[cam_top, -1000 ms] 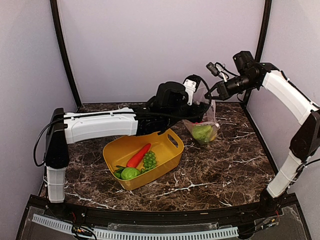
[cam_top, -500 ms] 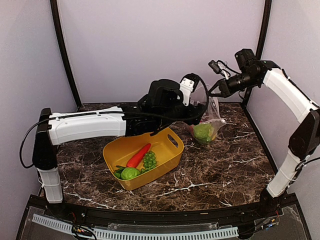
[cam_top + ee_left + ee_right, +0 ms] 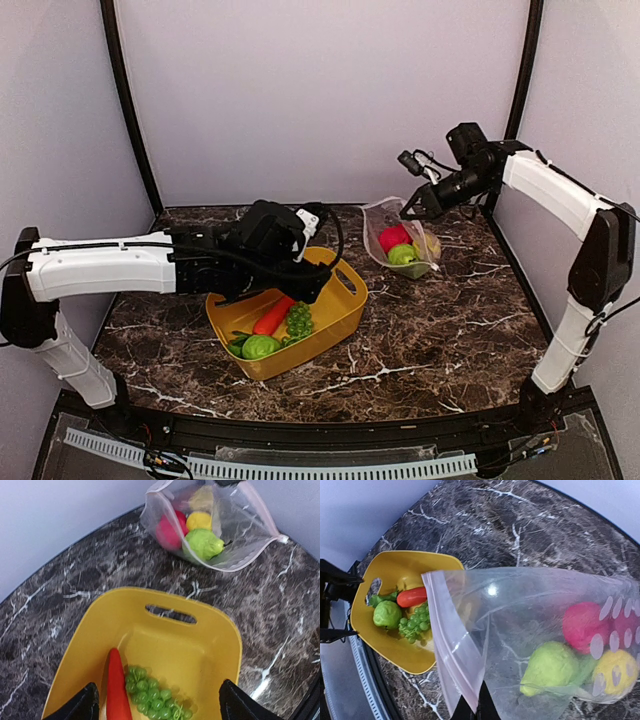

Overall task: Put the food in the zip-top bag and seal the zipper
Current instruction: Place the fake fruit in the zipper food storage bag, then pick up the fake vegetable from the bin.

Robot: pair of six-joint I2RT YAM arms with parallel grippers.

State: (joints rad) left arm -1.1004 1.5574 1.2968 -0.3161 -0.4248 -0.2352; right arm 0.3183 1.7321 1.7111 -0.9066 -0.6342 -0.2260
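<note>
The carrot's narrow tip should stay free to enter the bag first. My left gripper needs to grab the carrot (image 3: 117, 685) across its thick end near the leaves.
The clear zip-top bag (image 3: 400, 238) hangs at the back right with its bottom on the table. It holds a red ball (image 3: 392, 237), a green round fruit (image 3: 403, 255) and a yellow lemon (image 3: 428, 245). My right gripper (image 3: 408, 208) is shut on the bag's mouth edge, fingertips (image 3: 475, 707) pinching the whitish zipper strip (image 3: 452, 645). My left gripper (image 3: 312, 282) is open and empty above the yellow tub (image 3: 345, 300); its gripper (image 3: 160, 707) frames the grapes (image 3: 155, 695) and carrot (image 3: 117, 685). A green round fruit (image 3: 259, 346) lies at the tub's near end.
The tub's handle slot (image 3: 170, 614) faces the bag (image 3: 240, 535). Dark marble table (image 3: 450, 320) spreads to the right and front of the tub. Purple walls and black frame posts (image 3: 520, 80) close in the back and sides.
My left gripper has pulled back from the bag's mouth to above the tub. A red ball now lies in the bag. My right gripper has lowered slightly with the bag.
</note>
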